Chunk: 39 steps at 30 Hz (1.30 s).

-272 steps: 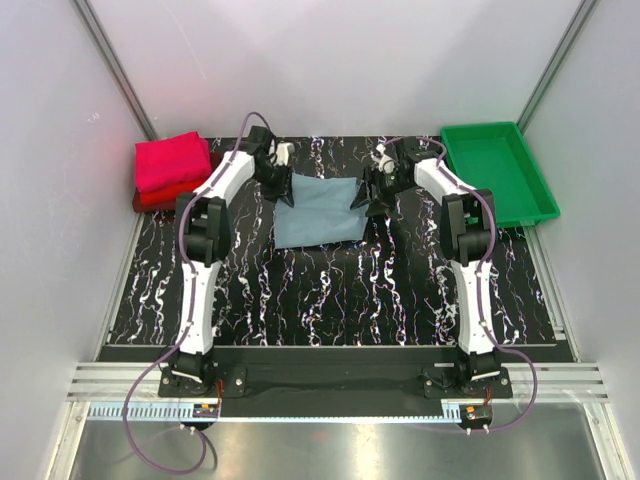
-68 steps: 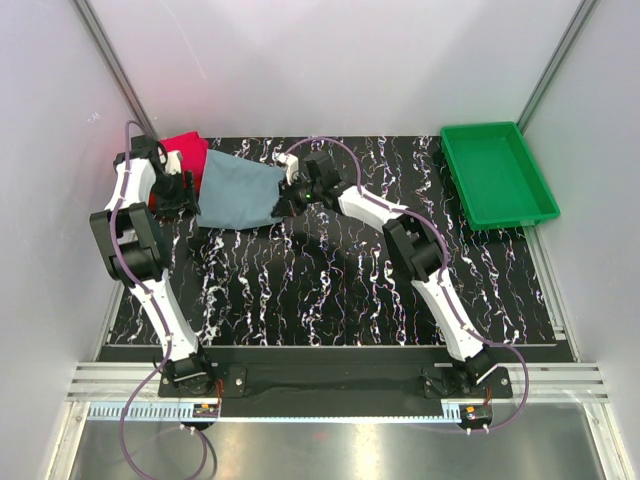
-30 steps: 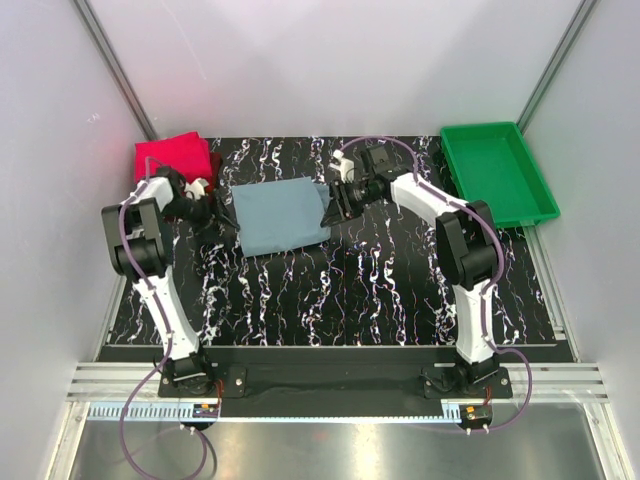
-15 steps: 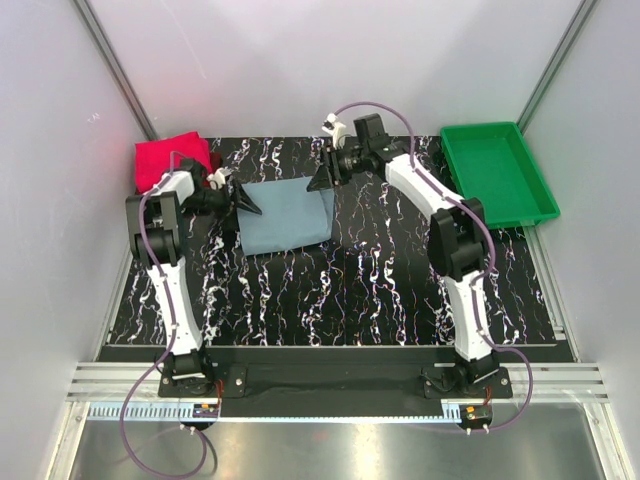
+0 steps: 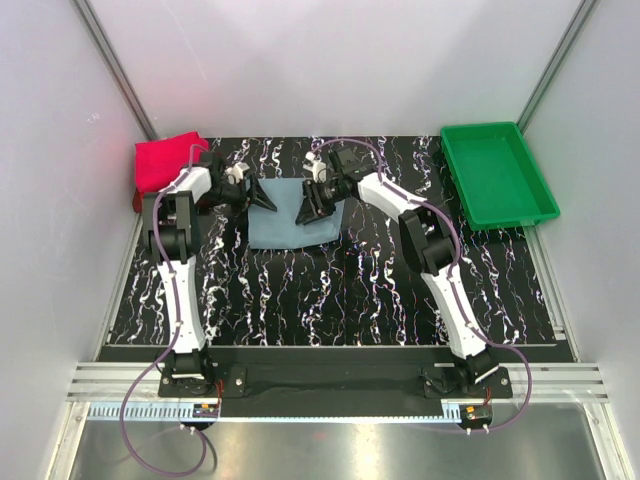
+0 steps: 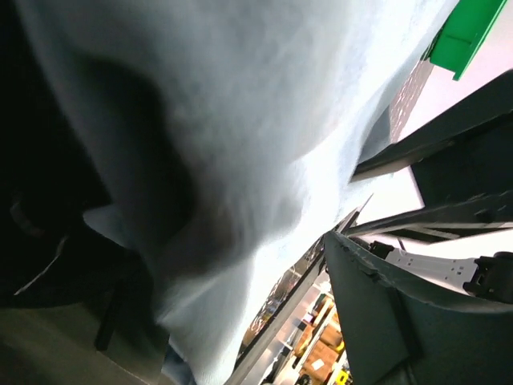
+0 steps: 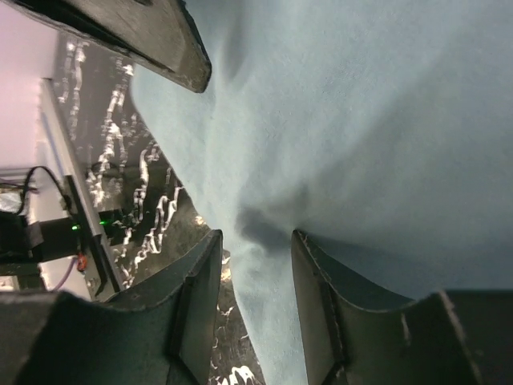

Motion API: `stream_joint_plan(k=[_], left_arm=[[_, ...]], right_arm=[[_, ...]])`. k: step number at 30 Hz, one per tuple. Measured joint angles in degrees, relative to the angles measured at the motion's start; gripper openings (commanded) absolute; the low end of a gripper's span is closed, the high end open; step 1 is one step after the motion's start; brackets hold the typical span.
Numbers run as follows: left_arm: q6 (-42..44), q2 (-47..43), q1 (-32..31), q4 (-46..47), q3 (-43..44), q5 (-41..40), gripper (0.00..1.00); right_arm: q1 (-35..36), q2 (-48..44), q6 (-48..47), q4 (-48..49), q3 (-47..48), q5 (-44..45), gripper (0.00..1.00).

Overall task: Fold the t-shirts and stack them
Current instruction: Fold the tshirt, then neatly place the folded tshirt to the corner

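Note:
The folded grey-blue t-shirt should be stacked on the magenta-pink shirt still folded, so my left gripper should next grab the t-shirt's side nearest that shirt.
The grey-blue t-shirt (image 5: 293,222) lies folded on the mat at the back centre. My left gripper (image 5: 262,199) reaches over its left part. In the left wrist view the cloth (image 6: 240,120) fills the frame and drapes by one finger, with a clear gap to the other finger (image 6: 401,321), so it is open. My right gripper (image 5: 307,207) is over the shirt's right part. Its fingers (image 7: 192,281) stand apart astride a raised ridge of the cloth (image 7: 264,265). The magenta-pink shirt (image 5: 165,160) lies folded on the red one (image 5: 137,201) at the back left.
A green plastic tray (image 5: 497,172) stands at the back right. White walls with metal rails close in the black marbled mat (image 5: 350,290) on the left, right and back. The arms' bases are at the near edge.
My left gripper moved right and the right one left, inward from the grey-blue shirt's side edge onto its right part. Earlier they carried the shirt left toward the pink stack, then moved it partway back toward the centre.

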Motion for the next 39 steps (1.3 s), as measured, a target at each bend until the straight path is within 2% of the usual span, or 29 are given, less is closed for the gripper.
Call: stream_joint_plan(k=[20,23,24,27,28,29,32,39], left_arm=[[-0.28,1.75,-1.84,-1.16,4.13,-2.91,0.73],[-0.39,2.78,-2.21,-1.27,5.68,-3.06,0.58],[-0.52,3.06,-2.51,-0.92,5.79,-3.1,0.46],[-0.66,4.17,-3.63,-0.02,5.84,-3.13,0.31],[-0.63,4.48,-4.09,0.17,5.79,-2.97,0.19],[-0.83,4.74,-4.52,0.37,5.79,-2.67,0.13],[-0.7,4.85,-5.53,1.2,5.68,-2.12,0.0],[1.6,4.0,-5.51,0.61,5.7,-3.17,0.0]], right_arm=[[-0.46,-5.62,-4.31,-2.84,-7.34,10.67,0.45],[-0.79,-5.62,-4.63,-2.99,-8.44,10.75,0.45],[-0.85,-5.62,-4.66,-3.08,-8.46,10.75,0.45],[-0.85,-5.68,-4.74,-3.13,-8.46,10.78,0.45],[-0.85,-5.68,-4.76,-3.23,-8.46,10.78,0.45],[-0.85,-5.68,-4.76,-3.37,-8.46,10.8,0.45],[-0.9,-5.68,-4.85,-3.78,-8.48,10.8,0.45],[-1.64,-7.43,-5.86,-4.72,-9.46,11.87,0.45]])
